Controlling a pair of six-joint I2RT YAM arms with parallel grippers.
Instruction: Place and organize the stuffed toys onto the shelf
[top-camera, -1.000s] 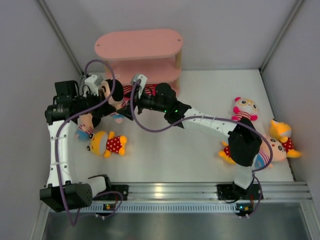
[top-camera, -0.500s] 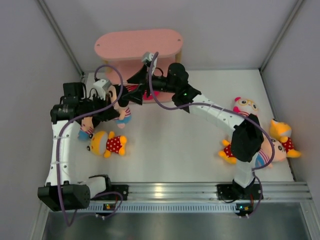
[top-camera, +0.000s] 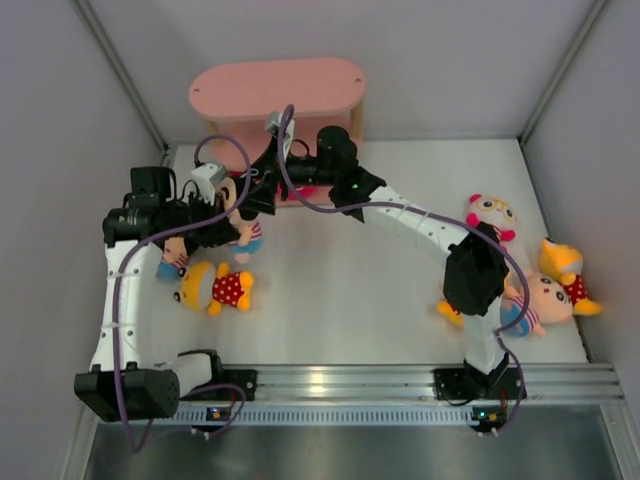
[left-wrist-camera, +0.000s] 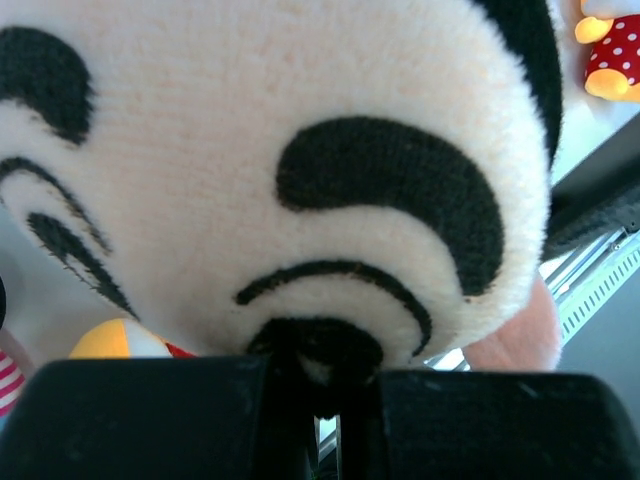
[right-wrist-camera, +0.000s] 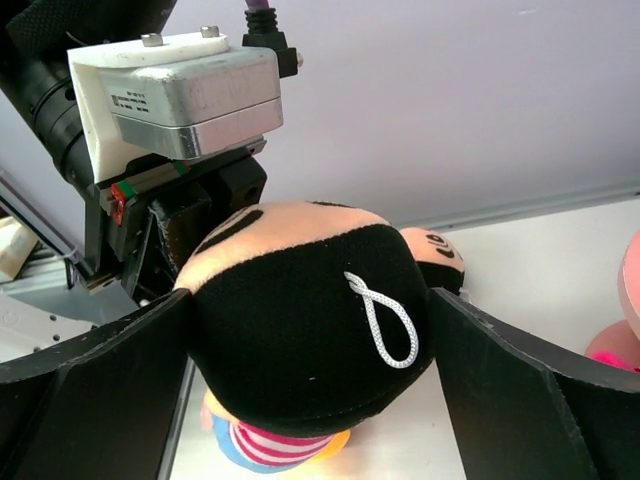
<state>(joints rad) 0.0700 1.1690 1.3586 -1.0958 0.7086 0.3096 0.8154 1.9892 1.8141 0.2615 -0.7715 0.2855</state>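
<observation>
I can close my right gripper now, because the black head (right-wrist-camera: 300, 330) is between its fingers. Closing now would hold the doll.
My left gripper (top-camera: 222, 207) is shut on the face of a peach-headed, black-haired doll (top-camera: 240, 205) and holds it up in front of the pink shelf (top-camera: 277, 90). In the left wrist view its face (left-wrist-camera: 270, 170) fills the frame, and the gripper (left-wrist-camera: 325, 400) pinches a black eye. My right gripper (top-camera: 256, 188) is open. In the right wrist view the gripper (right-wrist-camera: 310, 300) straddles the doll's black head (right-wrist-camera: 300, 330), one finger (right-wrist-camera: 110, 390) on each side. The striped body (right-wrist-camera: 265, 445) hangs below.
A yellow polka-dot doll (top-camera: 216, 288) and another peach-headed doll (top-camera: 170, 257) lie under the left arm. At the right lie a pink-white doll (top-camera: 490, 214), a yellow doll (top-camera: 566, 272) and a striped one (top-camera: 535, 300). Grey walls close in the table.
My right gripper swung up toward the shelf, then moved left around the held doll's head. My left gripper moved slightly right with the doll.
</observation>
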